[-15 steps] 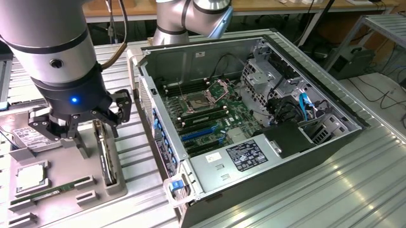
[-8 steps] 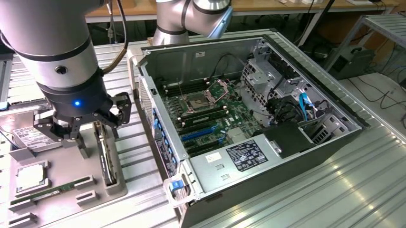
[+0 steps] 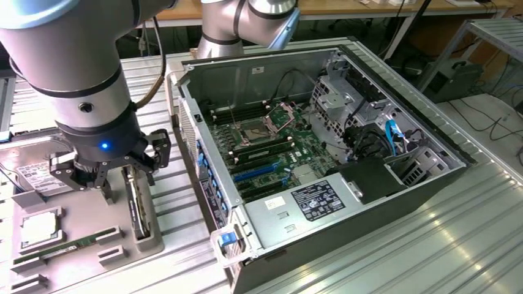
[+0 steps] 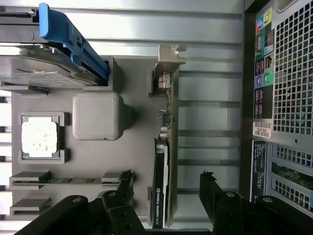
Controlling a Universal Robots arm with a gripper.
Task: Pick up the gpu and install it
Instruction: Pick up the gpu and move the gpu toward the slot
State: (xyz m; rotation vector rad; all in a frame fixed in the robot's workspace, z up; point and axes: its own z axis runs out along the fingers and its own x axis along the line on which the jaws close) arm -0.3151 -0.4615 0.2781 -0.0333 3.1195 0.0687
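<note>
My gripper should lower from above the top edge of the GPU [image 3: 139, 208], then close.
The gpu [image 3: 139, 208] stands on its edge in a slot of the grey parts tray [image 3: 154, 246], left of the open computer case [image 3: 327, 153] in the exterior view. In the wrist view the gpu [image 4: 164, 161] is a thin black card with a silver bracket [image 4: 169, 58] at its far end. My gripper [image 3: 122, 177] hangs just above it. The gripper [image 4: 166, 188] is open, with one black finger [image 4: 124, 183] on each side of the card and not touching it.
On the tray [image 4: 132, 147] also lie a hard drive in a blue caddy [image 4: 49, 54], a CPU [image 4: 40, 137] and a green memory stick [image 4: 63, 180]. The case's motherboard [image 3: 261, 147] shows blue slots [image 3: 259, 173]. The case's rear panel [image 4: 281, 98] stands close beside the tray.
</note>
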